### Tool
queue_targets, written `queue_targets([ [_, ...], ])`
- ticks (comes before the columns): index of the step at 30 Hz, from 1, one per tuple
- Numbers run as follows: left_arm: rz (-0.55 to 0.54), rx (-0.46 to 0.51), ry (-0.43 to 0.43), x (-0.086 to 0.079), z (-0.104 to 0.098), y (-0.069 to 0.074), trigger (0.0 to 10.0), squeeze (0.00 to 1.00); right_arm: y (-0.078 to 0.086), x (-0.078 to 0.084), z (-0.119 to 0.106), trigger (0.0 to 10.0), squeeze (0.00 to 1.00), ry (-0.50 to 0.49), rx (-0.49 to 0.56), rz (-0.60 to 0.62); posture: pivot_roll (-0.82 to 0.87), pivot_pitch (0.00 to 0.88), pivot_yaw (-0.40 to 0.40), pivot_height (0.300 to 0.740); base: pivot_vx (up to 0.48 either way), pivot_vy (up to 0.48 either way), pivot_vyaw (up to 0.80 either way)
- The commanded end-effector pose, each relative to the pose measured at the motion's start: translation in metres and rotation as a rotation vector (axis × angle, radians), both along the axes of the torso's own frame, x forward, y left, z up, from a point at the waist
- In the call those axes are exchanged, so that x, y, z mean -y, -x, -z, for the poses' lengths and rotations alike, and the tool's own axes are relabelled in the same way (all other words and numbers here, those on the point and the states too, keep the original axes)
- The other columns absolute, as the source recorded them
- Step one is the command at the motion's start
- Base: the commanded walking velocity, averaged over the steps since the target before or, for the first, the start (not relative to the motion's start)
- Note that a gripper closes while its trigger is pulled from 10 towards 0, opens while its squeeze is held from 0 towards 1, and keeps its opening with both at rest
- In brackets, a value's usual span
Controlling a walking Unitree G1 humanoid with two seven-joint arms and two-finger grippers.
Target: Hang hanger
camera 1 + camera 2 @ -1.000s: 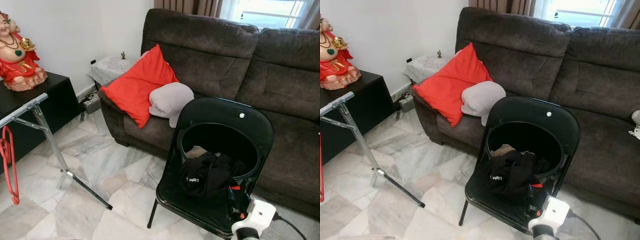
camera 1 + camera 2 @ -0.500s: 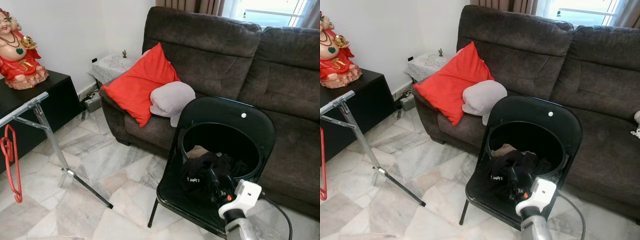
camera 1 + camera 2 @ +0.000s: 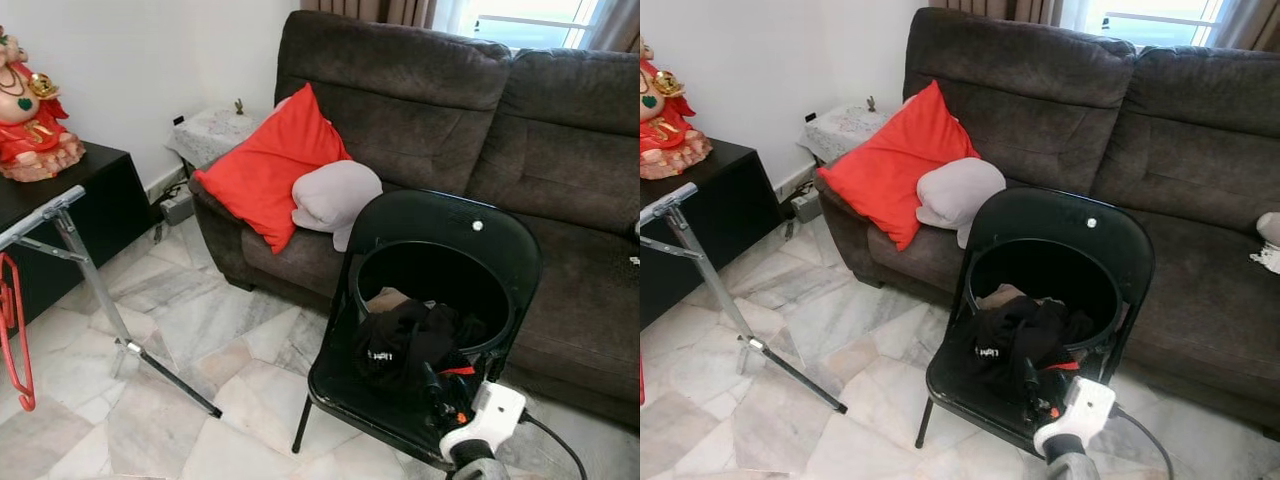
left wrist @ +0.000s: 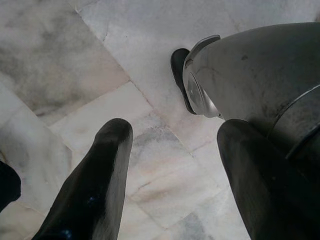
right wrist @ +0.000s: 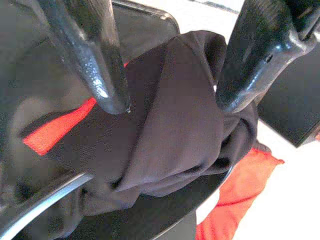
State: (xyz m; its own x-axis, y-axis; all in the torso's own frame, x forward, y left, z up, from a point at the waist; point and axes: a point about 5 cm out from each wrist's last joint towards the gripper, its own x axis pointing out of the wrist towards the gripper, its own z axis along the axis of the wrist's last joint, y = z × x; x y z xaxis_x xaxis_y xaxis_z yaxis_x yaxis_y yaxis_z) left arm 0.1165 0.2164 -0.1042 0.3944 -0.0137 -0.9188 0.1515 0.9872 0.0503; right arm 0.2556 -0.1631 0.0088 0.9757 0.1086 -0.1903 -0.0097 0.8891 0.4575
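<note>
The right gripper grabs the black garment by its raised fold next, since that fold stands up while the rest lies slack and bunched.
A black garment hangs over the rim of a black tub on a black folding chair, with a red strip poking out beside it. My right gripper reaches in low at the chair's front edge, open, its fingertips just over the garment. A red strip shows under the garment in the right wrist view. A red hanger hangs from the metal rack at the far left. My left gripper hangs open over the marble floor, holding nothing.
A dark brown sofa stands behind the chair with a red cushion and a grey pillow. A black cabinet with a red figurine is at the left. The rack's leg slants across the marble floor.
My right gripper pushed up toward the garment half a second ago and now sits slightly lower at the seat's front. The camera has shifted a little.
</note>
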Motion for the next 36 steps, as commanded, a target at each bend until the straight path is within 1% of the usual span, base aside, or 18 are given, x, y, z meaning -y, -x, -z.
queue_targets([
  [1, 0.011, -0.022, -0.012, -0.003, 0.001, 0.004, 10.0, 0.0, -0.001, -0.004, 0.005, 10.0, 0.0, -0.013, -0.034, -0.035, 0.06, 0.041, 0.021, 0.74, 0.0, 0.0, 0.0],
  [4, 0.009, -0.021, -0.012, -0.003, 0.001, 0.004, 10.0, 0.0, -0.003, -0.005, 0.008, 10.0, 0.0, -0.006, -0.05, -0.042, 0.06, 0.041, 0.021, 0.74, 0.0, 0.0, 0.0],
  [7, 0.006, -0.02, -0.012, -0.003, 0.001, 0.004, 10.0, 0.0, -0.005, -0.004, 0.01, 10.0, 0.0, -0.02, -0.064, -0.026, 0.06, 0.041, 0.021, 0.74, 0.0, 0.0, 0.0],
  [21, 0.012, -0.022, -0.013, -0.003, 0.001, 0.004, 10.0, 0.0, -0.008, -0.007, 0.014, 10.0, 0.0, -0.032, -0.08, -0.032, 0.07, 0.04, 0.026, 0.74, 0.0, 0.0, 0.0],
  [22, 0.012, -0.022, -0.013, -0.003, 0.001, 0.004, 10.0, 0.0, -0.009, -0.007, 0.014, 8.5, 0.0, -0.032, -0.078, -0.032, 0.07, 0.04, 0.026, 0.74, 0.0, 0.0, 0.0],
  [24, 0.012, -0.022, -0.014, -0.003, 0.001, 0.004, 10.0, 0.0, -0.011, -0.007, 0.013, 4.0, 0.0, -0.032, -0.075, -0.034, 0.07, 0.04, 0.026, 0.74, 0.0, 0.0, 0.0],
  [25, 0.013, -0.023, -0.015, -0.003, 0.001, 0.004, 10.0, 0.0, -0.013, -0.007, 0.012, 0.0, 0.0, -0.031, -0.071, -0.038, 0.07, 0.037, 0.026, 0.74, 0.0, 0.0, 0.0],
  [29, 0.013, -0.023, -0.016, -0.003, 0.001, 0.004, 10.0, 0.0, -0.016, -0.007, 0.01, 0.0, 0.0, -0.029, -0.067, -0.042, 0.07, 0.037, 0.026, 0.74, 0.0, 0.0, 0.0],
  [30, 0.014, -0.023, -0.017, -0.003, 0.001, 0.004, 10.0, 0.0, -0.018, -0.007, 0.009, 0.2, 0.0, -0.028, -0.065, -0.047, 0.07, 0.034, 0.025, 0.74, 0.0, 0.0, 0.0],
  [36, 0.017, -0.025, -0.017, -0.003, 0.001, 0.004, 10.0, 0.0, -0.019, -0.008, 0.01, 0.0, 0.0, -0.023, -0.066, -0.061, 0.07, 0.032, 0.025, 0.74, 0.0, 0.0, 0.0],
])
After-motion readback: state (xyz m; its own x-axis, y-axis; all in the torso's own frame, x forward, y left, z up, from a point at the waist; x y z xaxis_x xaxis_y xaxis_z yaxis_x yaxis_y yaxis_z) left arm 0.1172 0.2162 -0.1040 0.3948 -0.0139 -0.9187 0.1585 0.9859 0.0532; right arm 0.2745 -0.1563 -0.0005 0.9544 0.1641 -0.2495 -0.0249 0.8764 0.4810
